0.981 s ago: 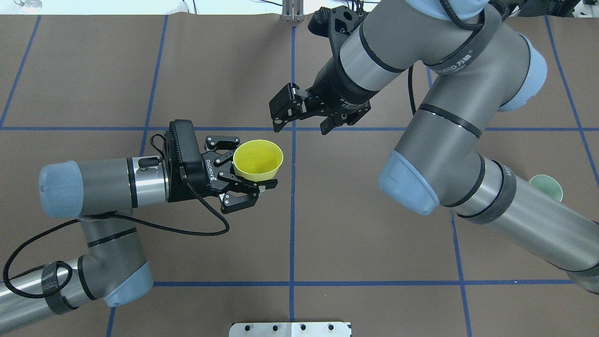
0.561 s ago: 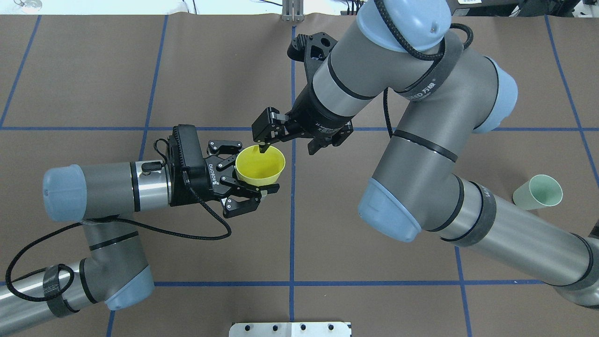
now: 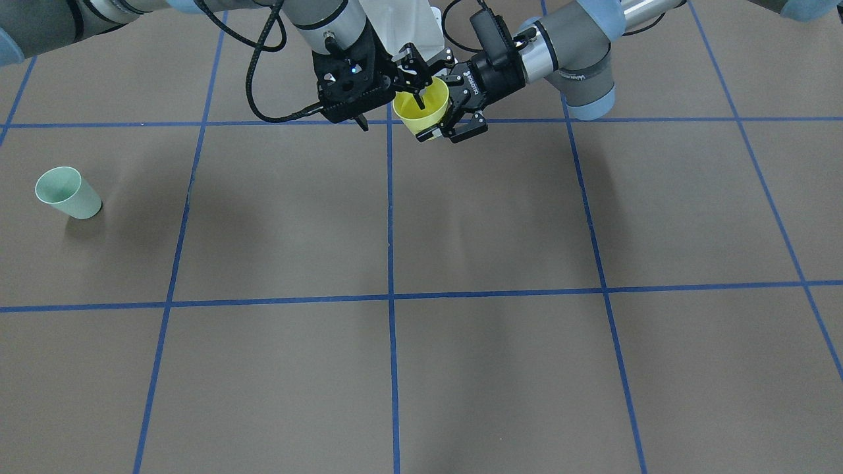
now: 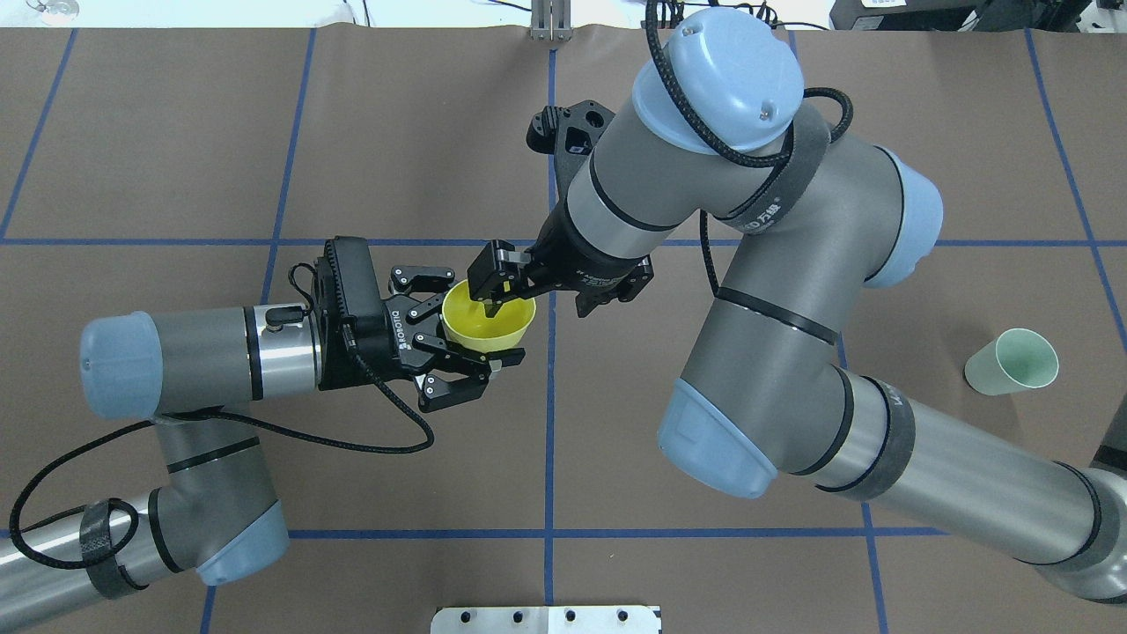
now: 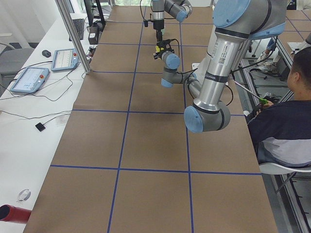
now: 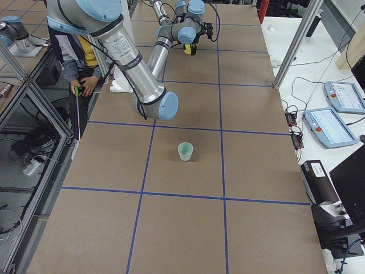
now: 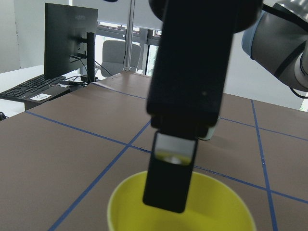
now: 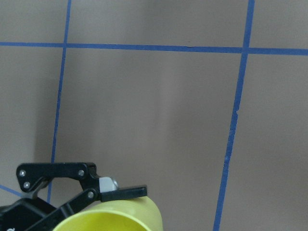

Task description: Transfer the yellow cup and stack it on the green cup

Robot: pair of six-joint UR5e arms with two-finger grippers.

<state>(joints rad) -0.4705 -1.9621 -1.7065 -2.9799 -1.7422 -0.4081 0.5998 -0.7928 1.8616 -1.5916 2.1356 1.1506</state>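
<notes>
I should grip the cup by its rim [image 3: 433, 82] with my right gripper next, to stack the yellow cup on the green cup [image 3: 68, 192].
The yellow cup [image 4: 502, 328] is held upright above the table in my left gripper [image 4: 480, 321], whose fingers are shut on its sides. It also shows in the front view [image 3: 421, 113] and in both wrist views [image 7: 125, 211] [image 8: 130, 216]. My right gripper [image 4: 537, 306] is open at the cup's rim, with one finger [image 7: 168, 178] down inside the cup and the other outside it. The green cup [image 4: 1012, 361] stands alone on the table at the far right, also seen in the front view [image 3: 66, 192] and the right side view [image 6: 185, 151].
The table is a brown mat with blue grid lines. My right arm's elbow [image 4: 731, 431] hangs over the table's middle right. A metal plate [image 4: 546, 619] lies at the near edge. An operator [image 5: 286, 111] sits beside the table.
My right gripper has moved left and down to the yellow cup and put one finger inside it. The arm's swing has uncovered the rest of the green cup. The left gripper barely moved.
</notes>
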